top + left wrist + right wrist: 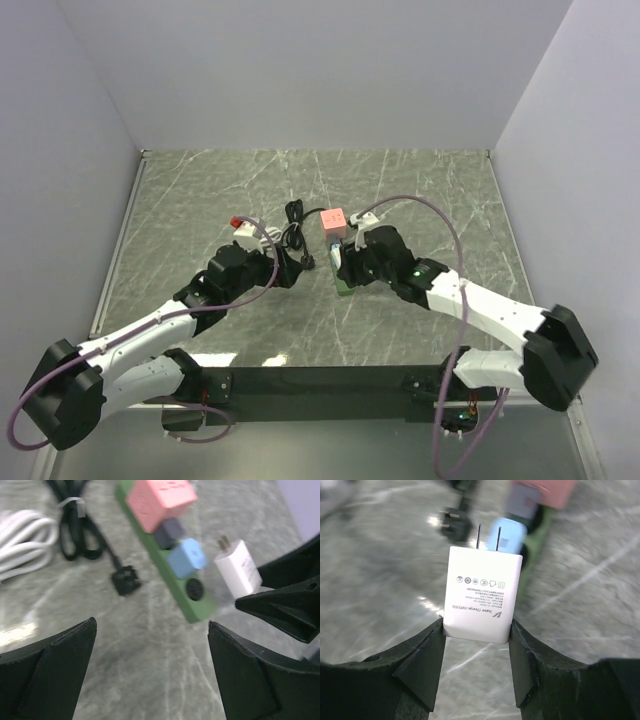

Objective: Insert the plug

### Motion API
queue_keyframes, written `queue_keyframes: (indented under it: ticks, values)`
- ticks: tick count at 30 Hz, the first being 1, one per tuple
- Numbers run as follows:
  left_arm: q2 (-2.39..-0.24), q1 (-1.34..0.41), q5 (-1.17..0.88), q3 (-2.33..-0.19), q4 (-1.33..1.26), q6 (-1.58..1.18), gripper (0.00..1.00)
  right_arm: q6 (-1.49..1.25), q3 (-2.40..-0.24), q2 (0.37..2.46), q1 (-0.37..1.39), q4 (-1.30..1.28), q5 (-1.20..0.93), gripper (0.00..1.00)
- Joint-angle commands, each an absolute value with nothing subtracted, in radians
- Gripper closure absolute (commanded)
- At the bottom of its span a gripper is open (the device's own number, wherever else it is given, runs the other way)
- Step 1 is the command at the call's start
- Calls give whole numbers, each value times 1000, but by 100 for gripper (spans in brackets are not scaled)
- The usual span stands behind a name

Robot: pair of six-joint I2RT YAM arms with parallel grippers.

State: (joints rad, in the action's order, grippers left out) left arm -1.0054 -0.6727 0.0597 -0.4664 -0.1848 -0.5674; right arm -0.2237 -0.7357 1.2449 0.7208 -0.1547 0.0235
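Observation:
Next, my left gripper grips the plug's broad sides and leaves its prongless end free for my right gripper to regrip.
The plug (482,597) is a white two-prong charger block, and my right gripper (476,627) is shut on its lower sides, prongs pointing away. It hangs just above the near end of the green power strip (177,587), beside the strip's empty round socket (194,588). From the left wrist view the plug (240,567) appears tilted, right of the strip. The strip carries a pink block (160,500), a dark grey plug (170,531) and a blue plug (187,557). My left gripper (152,625) stands open over bare table, near the strip's end. From above, both grippers (295,268) (345,262) meet mid-table.
A black cable (295,225) lies coiled left of the strip, its black plug head (125,580) on the table close to the strip. A white cable bundle (22,540) with a red end (237,221) lies further left. White walls enclose the marble table (420,190).

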Motion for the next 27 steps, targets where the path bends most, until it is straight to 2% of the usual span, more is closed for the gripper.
queue_keyframes:
  ticks: [1,6,14,27]
  values:
    - [-980,-672,-141,-491,-305,-558,1,-150,-744,1129,749,-172,-96,75]
    - [-966,-672,-268,-486,-363,-595,0,-68,-744,1028,819,-184,-210,75]
    - [-1023,-672,-471,-482,-515,-692,1,-14,-776,1026,910,-242,-213,76]
    - [-1152,-672,-567,-497,-550,-747,1,29,-785,1015,973,-229,-173,77]
